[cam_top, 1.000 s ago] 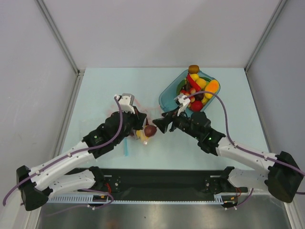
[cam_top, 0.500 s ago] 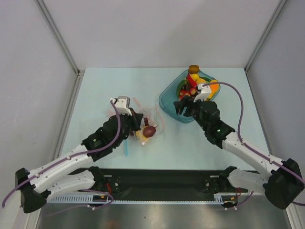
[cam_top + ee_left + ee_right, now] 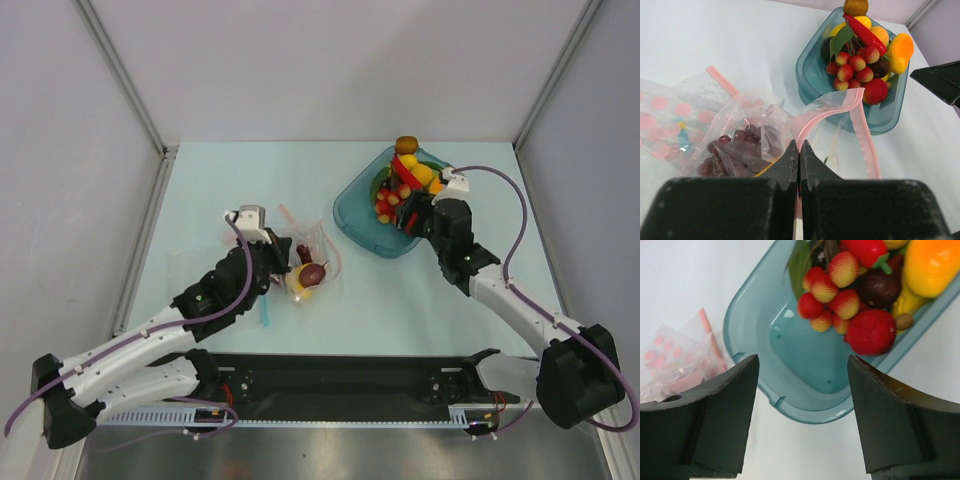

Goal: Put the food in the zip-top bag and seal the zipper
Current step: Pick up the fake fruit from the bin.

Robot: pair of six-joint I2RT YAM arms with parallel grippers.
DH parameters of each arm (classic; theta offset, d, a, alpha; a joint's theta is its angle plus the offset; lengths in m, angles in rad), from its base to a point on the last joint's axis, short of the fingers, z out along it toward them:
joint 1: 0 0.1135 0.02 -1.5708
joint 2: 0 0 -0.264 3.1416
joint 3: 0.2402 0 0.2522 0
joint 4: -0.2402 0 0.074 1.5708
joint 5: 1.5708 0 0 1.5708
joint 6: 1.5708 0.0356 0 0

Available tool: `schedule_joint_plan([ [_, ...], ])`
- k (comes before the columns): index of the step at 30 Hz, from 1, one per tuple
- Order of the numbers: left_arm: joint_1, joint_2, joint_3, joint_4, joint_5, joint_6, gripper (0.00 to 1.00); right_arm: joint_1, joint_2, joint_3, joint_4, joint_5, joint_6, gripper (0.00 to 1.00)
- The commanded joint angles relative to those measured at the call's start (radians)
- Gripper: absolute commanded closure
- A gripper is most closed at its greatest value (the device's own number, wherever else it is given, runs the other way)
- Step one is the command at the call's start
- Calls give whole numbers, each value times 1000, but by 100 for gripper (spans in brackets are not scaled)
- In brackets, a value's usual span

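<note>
Next, my right gripper grabs the long orange-yellow food (image 3: 931, 266) in the teal dish (image 3: 805, 390) across its narrow middle, with an end free to enter the zip-top bag.
The zip-top bag (image 3: 312, 258) lies at the table's middle left with a dark purple grape bunch (image 3: 737, 145) and something yellow inside it. My left gripper (image 3: 799, 146) is shut on the bag's pale pink zipper (image 3: 860, 127) at the near mouth edge; in the top view the left gripper (image 3: 281, 264) sits at the bag's left side. My right gripper (image 3: 802, 360) is open and empty above the near part of the teal dish (image 3: 805, 390), and it shows in the top view (image 3: 408, 212). More food (image 3: 408, 185) is piled in the dish, including a red round fruit (image 3: 871, 331).
The left part of the held bag is clear with pink dots (image 3: 662, 117). A thin blue strip (image 3: 265, 314) lies on the table near the left arm. Grey walls stand on the left, right and far sides of the table.
My right gripper has moved from beside the bag's mouth back and to the right, over the dish. My left gripper has shifted slightly left, still holding the bag.
</note>
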State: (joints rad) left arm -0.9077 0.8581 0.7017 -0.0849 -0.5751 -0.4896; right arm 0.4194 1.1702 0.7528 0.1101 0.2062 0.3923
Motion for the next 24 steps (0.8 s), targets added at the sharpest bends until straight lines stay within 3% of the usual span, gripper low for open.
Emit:
schedule_joint_plan([
  [1, -2, -22, 13, 30, -37, -15, 100, -40, 9, 28, -1, 73, 55, 25],
  [7, -2, -21, 12, 30, -28, -21, 100, -146, 63, 20, 37, 167, 158, 5],
  [13, -2, -28, 5, 36, -29, -33, 100, -241, 215, 147, 8, 163, 233, 3],
  [24, -2, -56, -13, 33, -54, -47, 100, -251, 479, 393, -33, 275, 230, 4],
])
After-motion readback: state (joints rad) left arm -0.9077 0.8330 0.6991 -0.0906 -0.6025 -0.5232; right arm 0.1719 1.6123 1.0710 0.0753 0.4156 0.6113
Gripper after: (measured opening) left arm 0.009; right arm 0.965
